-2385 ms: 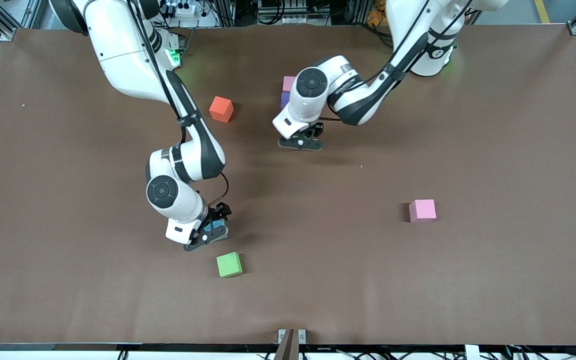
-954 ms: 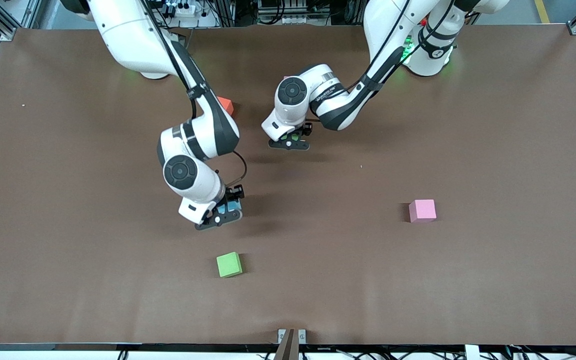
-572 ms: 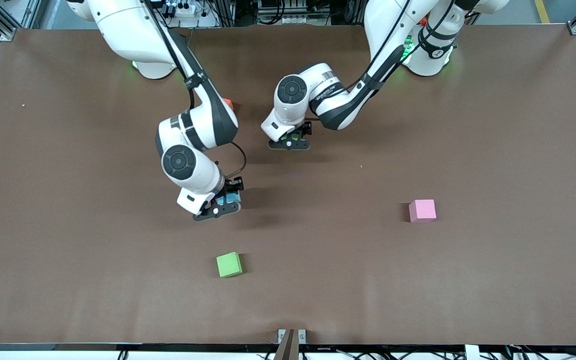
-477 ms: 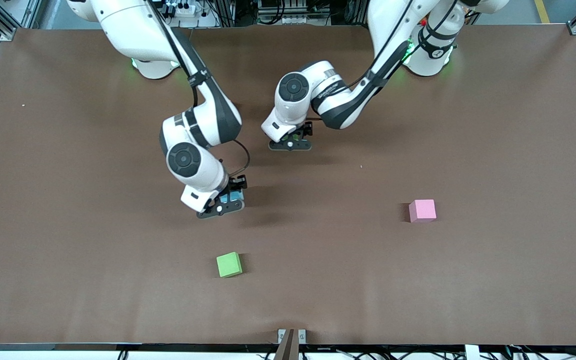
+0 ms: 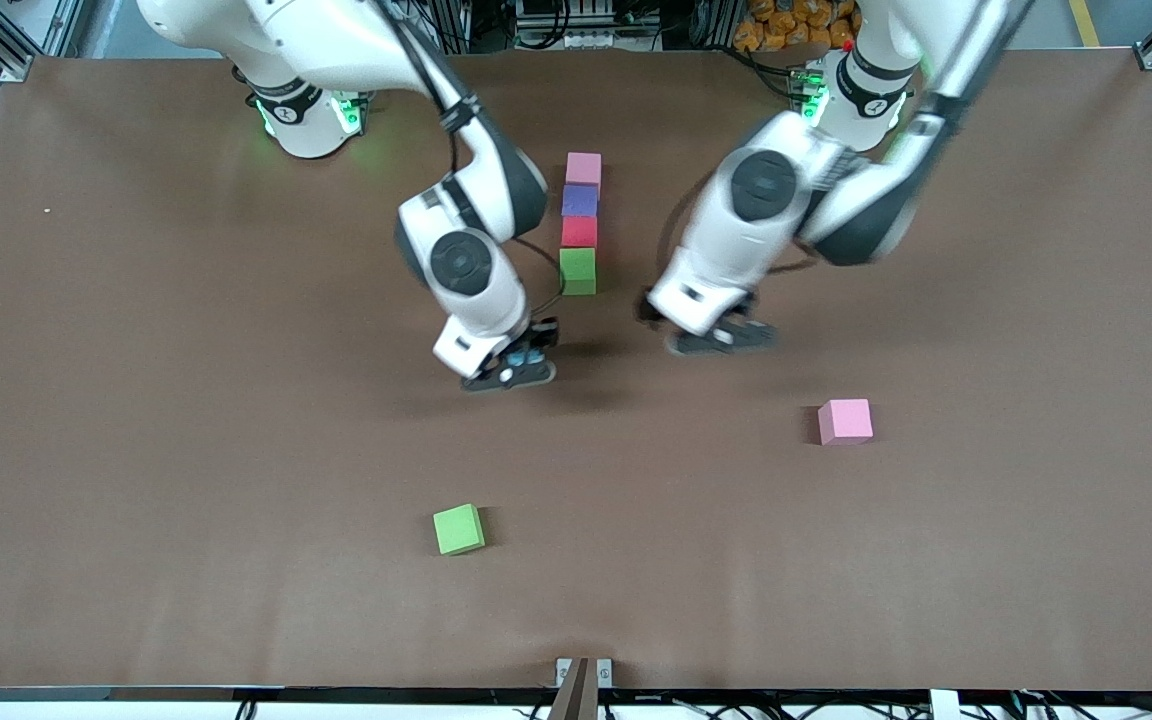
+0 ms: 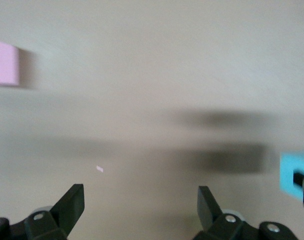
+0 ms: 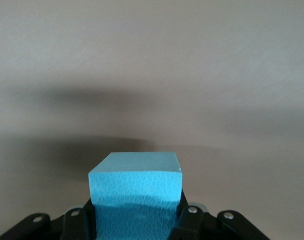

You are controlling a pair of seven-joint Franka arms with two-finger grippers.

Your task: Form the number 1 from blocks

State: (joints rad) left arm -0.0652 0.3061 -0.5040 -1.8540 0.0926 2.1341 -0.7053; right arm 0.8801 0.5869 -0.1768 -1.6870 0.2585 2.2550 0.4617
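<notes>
The blue block still hangs short of the spot beside the column's green end, so it is too early to open. My right gripper should move the block about 11 cm across to that spot and lower it about 6 cm next.
Four blocks lie in a straight touching column at mid-table: pink, purple, red and green, the green end nearest the front camera. My right gripper hangs just off that green end, shut on a blue block, of which only a sliver shows from the front. The left gripper is open and empty over bare table beside the column, toward the left arm's end. A loose green block and a loose pink block lie nearer the camera. The orange block is hidden.
The brown table carries only the blocks. In the left wrist view the loose pink block and the blue block show at the picture's edges. Both robot bases stand along the table's edge farthest from the camera.
The right arm carried the blue block from near the loose green block up to the column. The left arm let go of a green block at the column's end and swung away, open.
</notes>
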